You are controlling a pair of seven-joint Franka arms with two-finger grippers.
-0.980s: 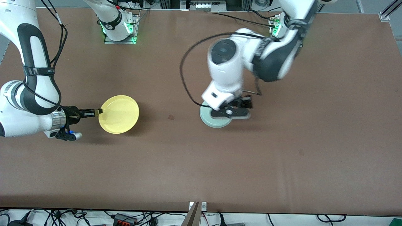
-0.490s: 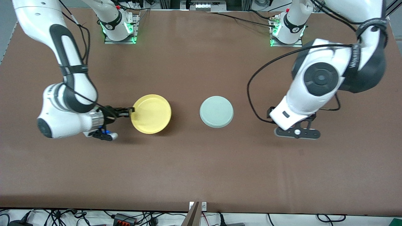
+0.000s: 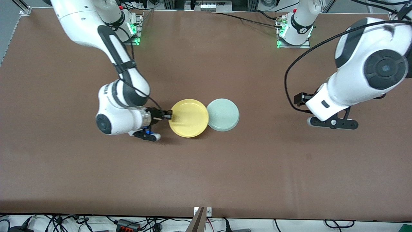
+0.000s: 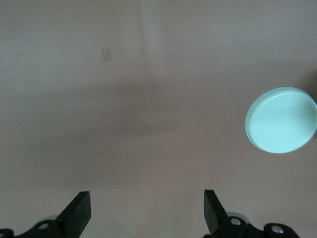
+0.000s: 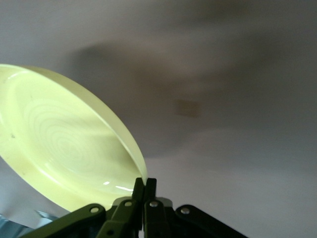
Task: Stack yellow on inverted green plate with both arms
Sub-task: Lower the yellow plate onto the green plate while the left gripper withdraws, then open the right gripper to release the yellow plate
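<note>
I need to move the yellow plate toward the centre of the green plate with my right gripper before I release it. The yellow plate is hanging beside the green plate, short of that centre.
The yellow plate (image 3: 189, 118) hangs just above the table, tilted, and its rim overlaps the edge of the green plate (image 3: 222, 114). My right gripper (image 3: 167, 115) is shut on the yellow plate's rim on the side away from the green plate. The right wrist view shows the closed fingers (image 5: 145, 187) pinching the rim of the yellow plate (image 5: 59, 144). The green plate lies upside down on the table, and it also shows in the left wrist view (image 4: 281, 120). My left gripper (image 3: 333, 124) is open and empty over bare table toward the left arm's end, its fingers (image 4: 79, 213) wide apart.
The brown table (image 3: 206, 167) has a small dark mark (image 3: 308, 156) nearer the front camera than the left gripper. A faint patch on the table (image 5: 188, 107) shows in the right wrist view. The arm bases (image 3: 293, 32) stand along the table's top edge.
My right arm has carried the yellow plate across the table up to the green plate. My left arm let go of the inverted green plate and drew back toward its own end.
</note>
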